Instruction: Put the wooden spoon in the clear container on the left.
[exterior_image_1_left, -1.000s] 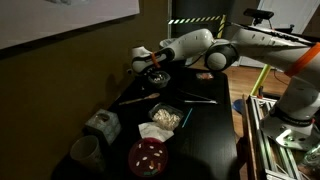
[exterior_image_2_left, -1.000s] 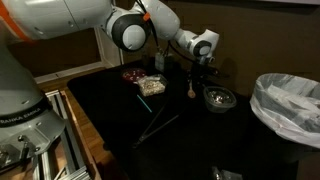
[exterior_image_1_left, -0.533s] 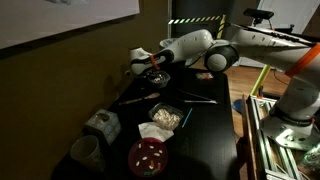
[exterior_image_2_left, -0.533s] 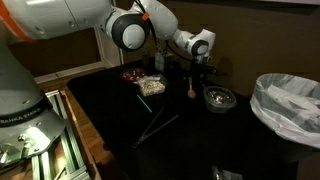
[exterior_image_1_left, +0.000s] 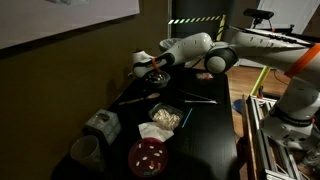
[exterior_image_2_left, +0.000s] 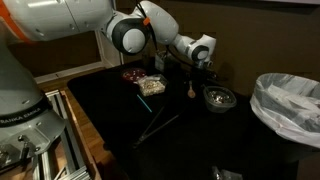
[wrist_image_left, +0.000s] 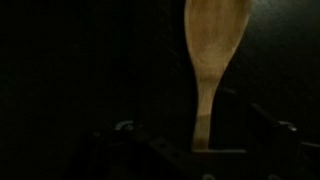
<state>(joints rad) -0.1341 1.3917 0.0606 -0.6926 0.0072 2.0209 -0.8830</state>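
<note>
My gripper grabs the wooden spoon across its slim handle next, which leaves the spoon's broad end free to go into the clear container.
The wooden spoon (wrist_image_left: 212, 50) is light brown and lies flat under the wrist, with its broad end away from the camera. In an exterior view the wooden spoon (exterior_image_2_left: 191, 88) shows with its broad end down beside a dark bowl (exterior_image_2_left: 218, 98). My gripper (wrist_image_left: 195, 135) is open. Its fingers (wrist_image_left: 265, 128) stand well clear of the slim handle on both sides. In both exterior views the gripper (exterior_image_1_left: 149, 67) (exterior_image_2_left: 199, 62) hovers at the far end of the dark table. The spoon lies on the bare black table, beside the clear container.
A rectangular food tray (exterior_image_1_left: 165, 117), a red bowl (exterior_image_1_left: 148, 156), a patterned tissue box (exterior_image_1_left: 100, 124) and a cup (exterior_image_1_left: 85, 150) sit on the black table. Thin dark tongs (exterior_image_1_left: 198, 97) (exterior_image_2_left: 156, 125) lie near the tray. A lined bin (exterior_image_2_left: 290, 105) stands beside the table.
The arm has shifted only slightly above the dark bowl. The spoon stays flat in the same spot.
</note>
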